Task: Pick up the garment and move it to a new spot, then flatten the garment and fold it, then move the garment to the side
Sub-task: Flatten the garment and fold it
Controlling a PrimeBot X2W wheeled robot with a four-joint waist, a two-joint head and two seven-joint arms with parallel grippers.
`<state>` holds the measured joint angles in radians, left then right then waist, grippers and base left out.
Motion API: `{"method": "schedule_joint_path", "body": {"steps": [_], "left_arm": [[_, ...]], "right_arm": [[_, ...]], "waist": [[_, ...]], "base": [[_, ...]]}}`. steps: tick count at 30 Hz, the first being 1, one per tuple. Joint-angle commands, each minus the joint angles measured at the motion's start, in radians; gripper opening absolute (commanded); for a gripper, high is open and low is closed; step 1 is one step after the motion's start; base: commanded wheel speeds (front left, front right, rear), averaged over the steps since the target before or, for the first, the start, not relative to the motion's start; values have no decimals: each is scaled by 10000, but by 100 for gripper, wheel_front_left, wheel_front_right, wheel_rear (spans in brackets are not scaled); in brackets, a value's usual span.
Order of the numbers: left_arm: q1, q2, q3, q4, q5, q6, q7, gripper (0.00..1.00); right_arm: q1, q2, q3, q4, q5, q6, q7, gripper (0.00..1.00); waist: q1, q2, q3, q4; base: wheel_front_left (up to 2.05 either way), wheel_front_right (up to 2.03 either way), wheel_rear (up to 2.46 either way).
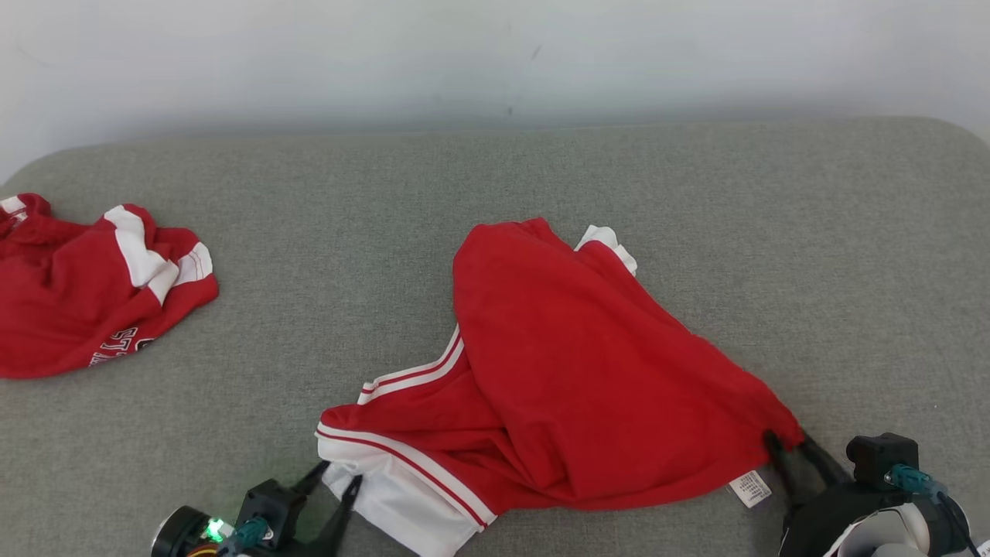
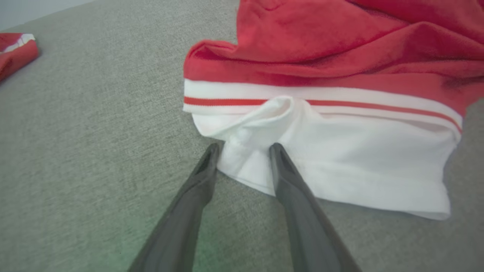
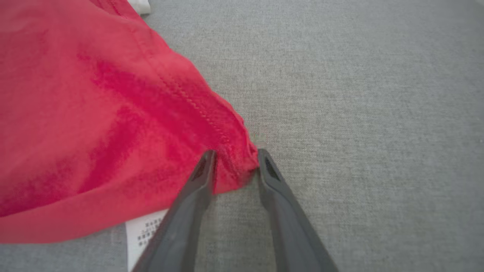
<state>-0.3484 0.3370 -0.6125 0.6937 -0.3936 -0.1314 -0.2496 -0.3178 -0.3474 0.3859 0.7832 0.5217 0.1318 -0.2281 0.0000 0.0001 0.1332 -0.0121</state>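
Note:
The rest of the sleeve (image 1: 414,509) lies flat, so my left gripper should next grab the garment by the bunched fold at its white sleeve's corner (image 1: 339,473).
The red garment (image 1: 572,371) with white trim lies crumpled on the grey cushion, a white striped sleeve at its near left. My left gripper (image 1: 338,476) is open at that sleeve. In the left wrist view the left gripper (image 2: 245,145) has a bunched fold of the white sleeve (image 2: 340,166) between its tips. My right gripper (image 1: 789,442) is open at the garment's near right corner. In the right wrist view the right gripper (image 3: 235,152) straddles the red hem corner (image 3: 234,166), with the care label (image 3: 145,230) just to its left.
A second red and white garment (image 1: 77,294) lies bunched at the far left of the grey cushion (image 1: 309,232), and its edge (image 2: 15,49) also appears in the left wrist view. A pale wall (image 1: 495,54) rises behind the cushion's back edge.

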Motion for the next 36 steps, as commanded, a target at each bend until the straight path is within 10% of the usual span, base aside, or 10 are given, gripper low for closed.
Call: {"method": "schedule_joint_path", "body": {"steps": [1, 19, 27, 36], "left_arm": [[-92, -31, -66, 123, -145, 19, -46, 0], [1156, 337, 1533, -3517, -490, 234, -162, 0], [-2306, 1088, 1988, -5207, -933, 88, 1286, 0], [-8607, 1588, 1968, -4087, -1758, 22, 2943, 0]], "right_arm": [[-35, -36, 105, 112, 160, -23, -69, 0], [544, -817, 297, -2216, 1005, -23, -380, 0], [-2234, -1268, 154, -3955, 1704, -23, 967, 0], [-8183, -792, -274, -2983, 2091, -23, 2772, 0]], "waist": [[0, -1, -31, 52], [0, -1, -591, 314], [0, -1, 451, 78], [0, -1, 3274, -579]], "base": [[0, 0, 0], [0, 0, 0], [0, 0, 0], [0, 0, 0]]}}
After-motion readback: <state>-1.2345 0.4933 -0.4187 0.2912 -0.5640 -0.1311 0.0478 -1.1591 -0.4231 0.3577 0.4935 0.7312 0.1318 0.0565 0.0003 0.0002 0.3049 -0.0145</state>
